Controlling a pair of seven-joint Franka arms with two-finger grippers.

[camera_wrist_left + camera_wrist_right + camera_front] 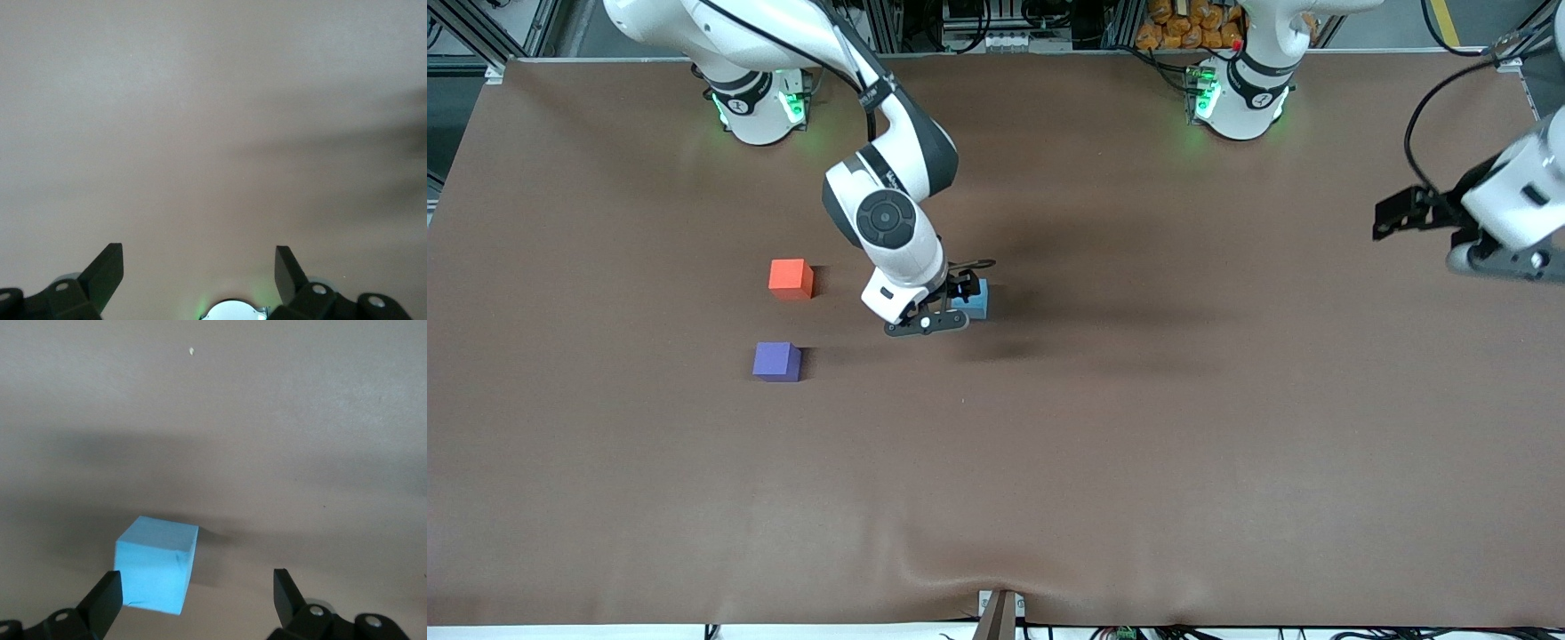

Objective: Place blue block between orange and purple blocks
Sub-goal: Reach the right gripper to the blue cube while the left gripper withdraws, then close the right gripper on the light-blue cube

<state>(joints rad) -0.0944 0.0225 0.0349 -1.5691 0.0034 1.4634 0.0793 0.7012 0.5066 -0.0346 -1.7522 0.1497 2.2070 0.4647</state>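
I need to grab the blue block point(975, 302) by its opposite sides with my right gripper next, so I can put it between the orange and purple blocks.
The blue block point(975, 302) sits on the brown table point(1138, 462), toward the left arm's end from the other two cubes. The orange block point(791, 277) lies farther from the front camera than the purple block point(776, 361), with a gap between them. My right gripper point(950, 309) is open and low at the blue block. In the right wrist view the blue block point(155, 565) rests on the table close to one finger of the right gripper point(197, 583), not gripped. My left gripper point(1394, 218) waits open and empty over bare table at the left arm's end, as the left wrist view point(199, 257) shows.
The table is covered by a brown cloth that has a slight wrinkle near its front edge point(960, 569). Both arm bases stand along the edge farthest from the front camera. Nothing else lies on the cloth.
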